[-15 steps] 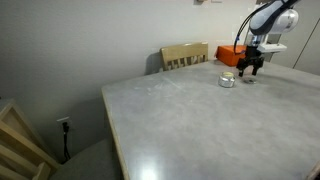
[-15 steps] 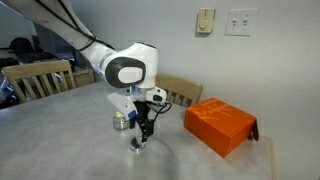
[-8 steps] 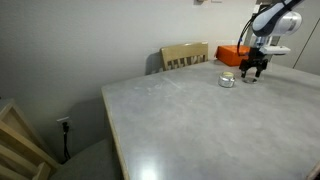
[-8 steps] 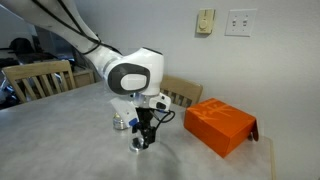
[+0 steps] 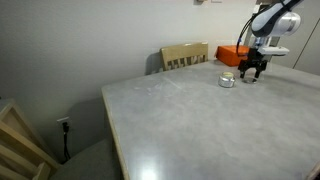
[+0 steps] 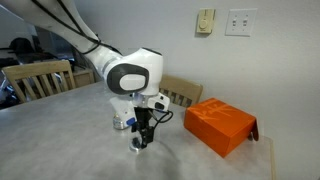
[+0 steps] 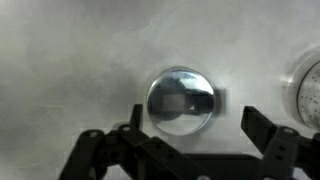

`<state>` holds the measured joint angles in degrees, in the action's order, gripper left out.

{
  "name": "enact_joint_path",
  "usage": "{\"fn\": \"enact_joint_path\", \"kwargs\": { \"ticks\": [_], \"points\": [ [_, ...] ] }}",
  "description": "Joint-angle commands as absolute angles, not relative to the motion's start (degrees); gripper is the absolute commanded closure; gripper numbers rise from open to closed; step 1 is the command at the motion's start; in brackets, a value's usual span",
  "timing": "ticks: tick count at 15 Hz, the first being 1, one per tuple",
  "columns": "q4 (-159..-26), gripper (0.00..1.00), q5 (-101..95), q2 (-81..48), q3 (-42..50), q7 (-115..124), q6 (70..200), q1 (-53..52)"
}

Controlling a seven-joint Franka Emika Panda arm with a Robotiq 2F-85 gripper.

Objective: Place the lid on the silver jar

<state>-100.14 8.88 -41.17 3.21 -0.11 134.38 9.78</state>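
My gripper picks up the lid by opposite sides of the lid's rim next. It keeps the lid flat and the lid's bottom free, to place it on the silver jar (image 5: 227, 81).
The lid (image 7: 182, 100) is a small shiny round disc lying flat on the grey table. In the wrist view it sits between my spread fingers, just beyond their tips. My gripper (image 7: 192, 125) is open and empty, low over the lid. In both exterior views the gripper (image 5: 252, 71) (image 6: 144, 133) hangs straight above the lid (image 5: 249, 80) (image 6: 139, 144). The silver jar (image 5: 227, 81) (image 6: 120, 122) stands close beside the lid on the table. It shows at the right edge of the wrist view (image 7: 306, 85).
An orange box (image 5: 232, 54) (image 6: 218, 125) lies on the table past the jar. Wooden chairs (image 5: 185, 56) (image 6: 180, 92) stand at the table's edge, and another chair (image 6: 40, 78) is at the side. A wooden chair (image 5: 20, 140) stands on the floor.
My gripper has come down a little over the lid and stayed open. The lid and the jar have not moved.
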Motion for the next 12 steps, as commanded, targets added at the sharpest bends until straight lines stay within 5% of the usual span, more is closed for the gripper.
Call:
{"fn": "enact_joint_path", "kwargs": {
  "ticks": [1, 10, 11, 12],
  "points": [
    [-100.2, 0.0, 7.4, -41.9, 4.9, 4.3, 134.6, 7.9],
    [-101.2, 0.0, 6.4, -43.1, 6.8, 10.2, 136.9, 6.5],
    [-101.2, 0.25, 6.2, -43.1, 6.8, 10.1, 137.2, 6.4],
    [-101.3, 0.27, 6.2, -43.1, 6.8, 10.2, 137.5, 6.3]
  ]
}}
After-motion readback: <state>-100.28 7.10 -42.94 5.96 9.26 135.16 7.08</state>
